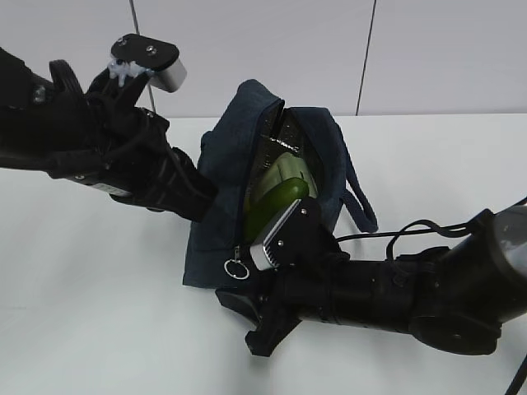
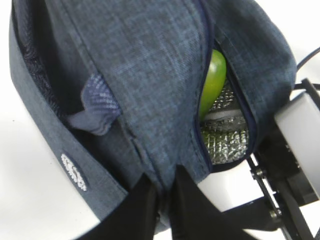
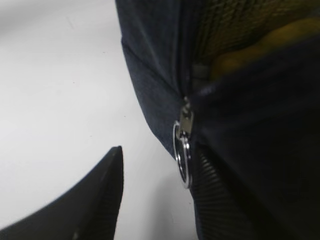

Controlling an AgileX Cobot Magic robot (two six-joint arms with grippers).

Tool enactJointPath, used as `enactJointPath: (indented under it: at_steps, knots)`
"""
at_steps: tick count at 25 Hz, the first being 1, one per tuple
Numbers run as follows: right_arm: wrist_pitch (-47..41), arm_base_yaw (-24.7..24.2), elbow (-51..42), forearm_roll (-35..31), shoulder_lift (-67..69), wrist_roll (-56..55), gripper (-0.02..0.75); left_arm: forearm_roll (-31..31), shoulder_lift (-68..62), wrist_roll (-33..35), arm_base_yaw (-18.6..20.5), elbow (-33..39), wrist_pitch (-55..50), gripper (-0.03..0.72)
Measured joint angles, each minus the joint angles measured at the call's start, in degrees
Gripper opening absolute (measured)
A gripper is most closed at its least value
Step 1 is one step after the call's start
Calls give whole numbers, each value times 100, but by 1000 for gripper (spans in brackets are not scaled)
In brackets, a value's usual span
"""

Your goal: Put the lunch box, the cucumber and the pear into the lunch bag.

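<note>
The lunch bag is packed. My right gripper will pinch the zipper's silver ring pull (image 1: pixel 236 268) to close the packed lunch bag (image 1: pixel 216 189).
The navy lunch bag (image 1: pixel 222 164) lies on the white table, its zipper open and the silvery lining showing. Inside it I see the pale green lid of the lunch box (image 1: pixel 290 171) and the green cucumber (image 1: pixel 276 202) in front of it. The cucumber's rounded end (image 2: pixel 212 82) also shows through the opening. A yellow-brown patch of the pear (image 3: pixel 272 42) shows dimly inside the bag. My left gripper (image 2: pixel 165 197) is shut on a fold of the bag's fabric. My right gripper (image 3: pixel 160 200) stands open at the bag's near end, with the silver ring pull (image 3: pixel 182 155) hanging beside its right finger.
The bag's strap handles (image 1: pixel 358 193) trail to the right. A black cable (image 1: pixel 412 230) loops over my right arm. Bare white table (image 1: pixel 99 313) lies to the left of the bag and a pale wall stands behind.
</note>
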State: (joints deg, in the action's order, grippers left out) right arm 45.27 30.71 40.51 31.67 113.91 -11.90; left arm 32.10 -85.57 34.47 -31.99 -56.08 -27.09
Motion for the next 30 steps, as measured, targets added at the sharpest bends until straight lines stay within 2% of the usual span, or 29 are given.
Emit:
enactJointPath:
  at_steps: [11,18,24,30]
  knots:
    - [-131,0,0,-71,0,0,172,0,0,0,0,0,0,4]
    - [-329,0,0,-86,0,0,1,0,0,0,0,0,0,4]
    - [-343,0,0,-86,0,0,0,-9,0,0,0,0,0,4]
    - [-403,0,0,310,-74,-285,0,-58,0,0,0,0,0,4]
